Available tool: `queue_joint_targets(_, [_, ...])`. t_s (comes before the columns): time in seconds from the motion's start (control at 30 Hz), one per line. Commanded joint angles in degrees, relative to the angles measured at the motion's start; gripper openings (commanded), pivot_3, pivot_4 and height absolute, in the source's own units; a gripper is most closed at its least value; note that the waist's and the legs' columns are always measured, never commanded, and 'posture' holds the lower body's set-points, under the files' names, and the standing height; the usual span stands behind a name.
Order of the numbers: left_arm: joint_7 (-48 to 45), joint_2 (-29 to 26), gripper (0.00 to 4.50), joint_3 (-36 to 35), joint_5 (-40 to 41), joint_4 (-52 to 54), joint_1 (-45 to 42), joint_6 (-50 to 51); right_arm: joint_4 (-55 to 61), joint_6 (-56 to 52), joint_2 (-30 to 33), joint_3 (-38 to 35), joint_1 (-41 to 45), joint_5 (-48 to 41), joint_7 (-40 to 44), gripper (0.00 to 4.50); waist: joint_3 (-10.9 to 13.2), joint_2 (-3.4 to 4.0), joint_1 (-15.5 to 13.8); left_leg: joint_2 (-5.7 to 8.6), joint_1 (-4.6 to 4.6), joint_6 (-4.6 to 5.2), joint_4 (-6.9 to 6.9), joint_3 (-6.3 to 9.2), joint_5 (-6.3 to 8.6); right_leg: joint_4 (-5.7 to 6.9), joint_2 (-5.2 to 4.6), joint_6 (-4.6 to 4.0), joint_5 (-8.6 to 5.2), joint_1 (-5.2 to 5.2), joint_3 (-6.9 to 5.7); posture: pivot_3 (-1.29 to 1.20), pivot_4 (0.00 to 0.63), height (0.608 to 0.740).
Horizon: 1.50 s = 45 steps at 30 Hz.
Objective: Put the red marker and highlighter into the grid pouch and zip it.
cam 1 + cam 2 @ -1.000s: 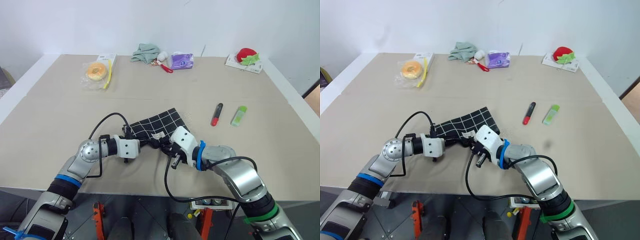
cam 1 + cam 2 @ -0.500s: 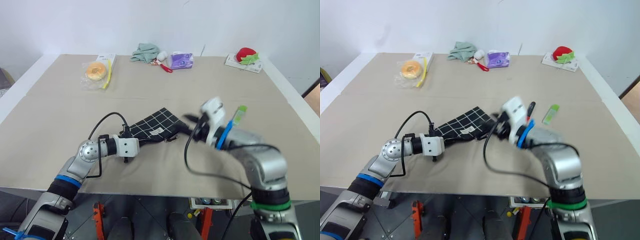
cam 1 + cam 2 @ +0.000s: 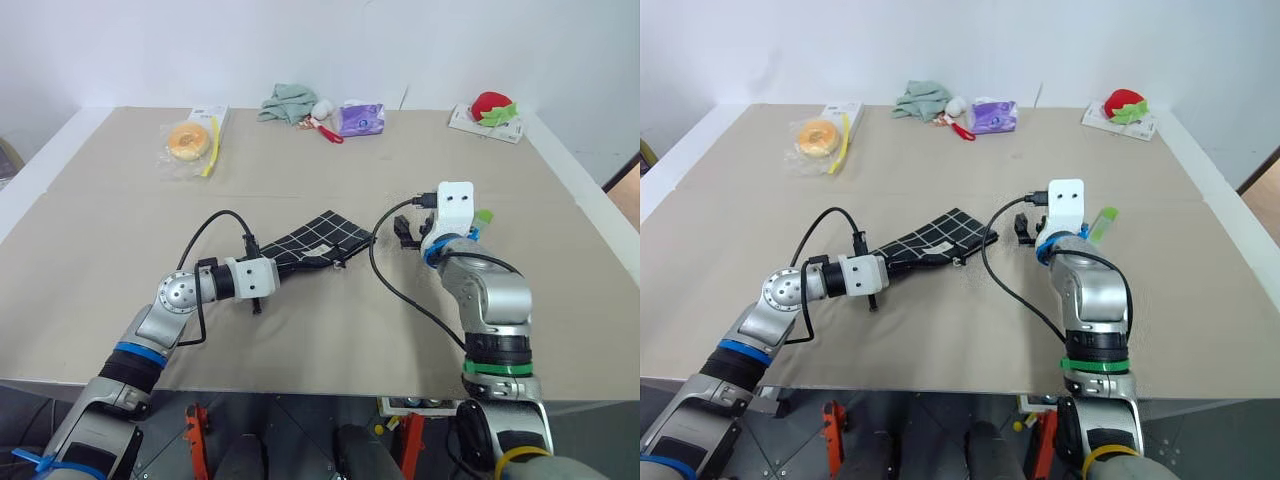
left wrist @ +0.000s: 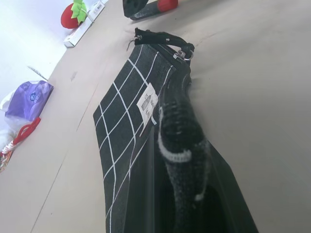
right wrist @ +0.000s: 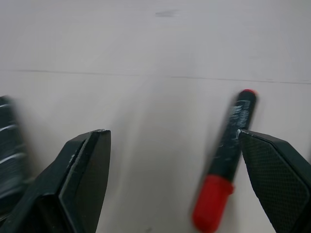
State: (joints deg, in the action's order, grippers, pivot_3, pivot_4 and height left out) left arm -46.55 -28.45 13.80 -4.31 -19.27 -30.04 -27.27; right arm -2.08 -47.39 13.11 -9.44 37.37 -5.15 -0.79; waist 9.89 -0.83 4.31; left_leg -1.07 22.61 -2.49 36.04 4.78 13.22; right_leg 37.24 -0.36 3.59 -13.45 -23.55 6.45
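Observation:
The fingers stop above the red marker on the tabletop in the right wrist view. It is too early to close, so my right gripper goes lower first.
The grid pouch is tilted at the table's middle, its near edge held up off the table, its black pull cord at the end away from my left arm. My left gripper is shut on the pouch's near edge, one finger lying over the fabric. The right gripper hovers to the right of the pouch, open and empty, its fingers spread wide. The red marker lies on the table just ahead of it, close to one fingertip. The light-green highlighter peeks out behind the right wrist.
Along the table's far edge sit a bagged doughnut, a green cloth, a red-and-white utensil, a purple pack and a strawberry toy on a white box. Bare table surrounds the pouch.
My right gripper let go at the pouch's end, opened and swung right and away from me to the marker. The left gripper kept its hold on the pouch.

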Motion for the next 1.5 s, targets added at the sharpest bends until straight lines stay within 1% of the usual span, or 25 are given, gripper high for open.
queue_joint_targets(0.03, [0.59,-0.24,0.00,-0.98,0.47,1.90,0.13,-0.11,-3.20,3.25,0.02,-0.27,1.93,1.48,-1.82,4.45,0.00,0.00,0.01,0.00,0.00,0.00,0.00,0.00,0.00,0.00,0.00,0.00,0.00,0.00,0.00,0.00,0.150,0.740])
queue_joint_targets(0.13, [0.73,-0.18,0.00,-1.05,0.49,2.41,0.38,-0.11,-5.90,4.49,0.35,0.41,1.69,2.34,-2.07,4.45,0.00,0.01,0.01,-0.01,0.00,0.00,-0.01,0.00,0.00,0.00,0.01,0.00,0.00,-0.01,0.00,0.00,0.150,0.740])
queue_joint_targets(0.37, [-0.17,0.25,0.00,-1.95,4.07,6.11,1.42,1.07,-9.73,5.40,0.15,0.01,1.49,2.00,-1.49,4.45,0.00,0.01,0.01,-0.02,-0.01,0.00,-0.02,0.00,0.00,0.00,0.02,-0.02,0.01,0.00,0.00,0.00,0.150,0.740])
queue_joint_targets(0.4, [-0.08,0.35,0.00,-2.07,4.51,6.73,1.60,1.35,-10.41,5.52,0.06,-0.64,1.64,1.61,-1.62,4.07,0.00,0.01,0.01,-0.02,-0.01,0.00,-0.02,0.00,0.00,0.01,0.02,-0.01,0.00,0.00,0.00,0.00,0.150,0.740])
queue_joint_targets(0.43, [0.01,0.43,0.00,-2.17,4.85,7.28,1.69,1.59,-11.07,5.65,0.28,-0.94,1.81,1.30,-1.29,3.88,0.00,0.01,0.01,-0.02,-0.02,0.00,-0.01,0.00,0.00,0.00,0.02,-0.01,0.00,0.00,0.00,0.00,0.150,0.740])
queue_joint_targets(0.47, [0.16,0.51,0.00,-2.29,5.06,7.64,1.69,1.70,-11.49,5.73,0.66,-1.18,1.97,1.14,-1.03,3.55,0.00,0.01,0.01,-0.02,-0.03,0.00,-0.01,0.00,0.00,0.01,0.02,-0.01,0.00,0.01,0.00,0.00,0.150,0.740])
queue_joint_targets(0.57, [0.45,0.48,0.00,-2.64,5.12,7.61,1.37,1.81,-11.19,5.42,1.73,-1.40,2.13,0.90,-0.27,2.20,0.00,0.01,0.02,-0.02,-0.03,0.01,0.00,0.00,-0.01,0.01,0.02,0.00,0.00,0.02,0.00,0.00,0.150,0.740])
queue_joint_targets(0.63, [0.52,0.53,0.00,-2.75,5.21,7.49,1.13,1.94,-10.63,5.23,2.12,-1.67,2.06,0.60,0.14,1.22,0.00,0.01,0.03,-0.01,-0.03,0.02,0.00,0.00,-0.01,0.01,0.02,0.01,-0.01,0.02,0.00,0.00,0.150,0.740])
queue_joint_targets(0.67, [0.55,0.64,0.00,-2.79,5.33,7.41,0.99,1.99,-10.20,5.40,2.12,-2.31,2.14,-0.09,0.39,0.65,0.00,0.01,0.02,-0.01,-0.03,0.02,0.00,0.00,-0.01,0.01,0.02,0.01,-0.01,0.02,0.00,0.00,0.150,0.740])
queue_joint_targets(0.7, [0.54,0.80,0.00,-2.88,5.64,7.43,0.85,2.16,-9.32,5.50,2.28,-3.19,2.33,-1.17,1.07,0.51,0.00,0.01,0.02,-0.01,-0.03,0.01,0.00,0.00,-0.01,0.01,0.02,0.00,-0.01,0.02,0.00,0.00,0.150,0.740])
queue_joint_targets(0.77, [0.33,1.19,0.00,-3.11,6.55,7.63,0.49,2.82,-7.54,6.05,4.92,-2.24,2.45,-1.85,5.47,0.51,0.02,0.04,0.02,-0.01,-0.02,0.01,-0.01,0.00,-0.01,0.00,0.02,0.00,0.00,0.01,0.00,0.00,0.150,0.740])
queue_joint_targets(0.83, [-0.71,1.62,0.00,-3.30,8.57,8.39,0.27,5.23,-5.32,11.76,10.60,0.03,2.41,-2.38,14.90,0.51,0.07,0.12,0.02,0.01,0.00,0.01,-0.02,0.00,-0.01,0.00,0.00,0.00,0.00,0.01,0.00,0.00,0.150,0.740])
queue_joint_targets(0.93, [-2.28,2.38,0.00,-4.01,12.51,10.28,-0.31,9.35,-0.78,24.65,22.12,4.02,0.70,-4.35,35.54,0.51,0.24,0.39,-0.14,0.13,0.08,0.02,0.01,0.01,0.00,-0.04,-0.12,0.07,-0.05,0.00,0.00,0.00,0.150,0.740])
queue_joint_targets(1.0, [-3.20,2.61,0.00,-4.47,14.13,11.17,-0.86,11.33,2.39,27.30,29.63,4.46,-1.39,-9.07,50.06,0.51,0.26,0.41,-0.14,0.16,0.10,0.10,0.01,0.01,0.04,-0.09,-0.15,0.40,-0.24,0.01,0.00,0.00,0.150,0.740])
queue_joint_targets(1.03, [-3.78,2.63,0.00,-4.59,14.80,11.36,-1.19,12.18,3.31,26.62,33.58,4.48,-2.10,-11.39,56.49,0.51,0.25,0.38,-0.10,0.15,0.10,0.17,0.03,0.04,0.08,-0.10,-0.15,0.44,-0.27,0.03,-0.04,0.00,0.150,0.740])
queue_joint_targets(1.1, [-4.83,2.65,0.00,-4.78,15.64,11.26,-1.79,13.11,3.40,27.30,40.33,5.20,-2.29,-12.88,65.69,0.51,0.25,0.37,-0.08,0.08,0.05,0.37,0.13,0.04,0.20,-0.12,-0.12,0.26,-0.22,0.16,-0.11,0.00,0.150,0.740])
queue_joint_targets(1.17, [-5.56,2.70,0.00,-4.96,16.23,11.07,-2.27,13.85,2.70,27.80,44.65,6.81,-1.07,-12.19,70.64,0.51,0.29,0.40,0.02,0.10,0.04,0.38,0.20,-0.01,0.21,-0.10,-0.14,0.21,-0.20,0.15,-0.08,0.00,0.150,0.740])
queue_joint_targets(1.27, [-6.20,2.97,0.00,-5.17,16.90,11.30,-2.62,14.79,1.06,31.14,46.98,9.80,1.23,-8.86,73.30,0.51,0.32,0.37,0.16,0.05,-0.03,0.37,0.29,-0.11,0.20,-0.09,-0.11,0.37,-0.29,0.14,-0.04,0.00,0.150,0.740])
queue_joint_targets(1.33, [-6.32,3.20,0.00,-5.24,17.18,11.79,-2.67,15.41,0.32,32.25,47.60,11.26,2.08,-7.37,74.61,0.51,0.33,0.36,0.14,0.03,-0.06,0.34,0.30,-0.12,0.18,-0.07,-0.09,0.35,-0.27,0.16,-0.05,0.00,0.150,0.740])
queue_joint_targets(1.5, [-6.41,3.21,0.00,-5.34,17.25,12.72,-2.28,16.12,-0.94,33.12,47.65,12.22,2.87,-5.74,75.84,0.51,0.34,0.34,0.02,0.05,-0.04,0.28,0.33,-0.12,0.09,-0.06,-0.10,0.39,-0.20,0.17,-0.04,0.00,0.150,0.740])
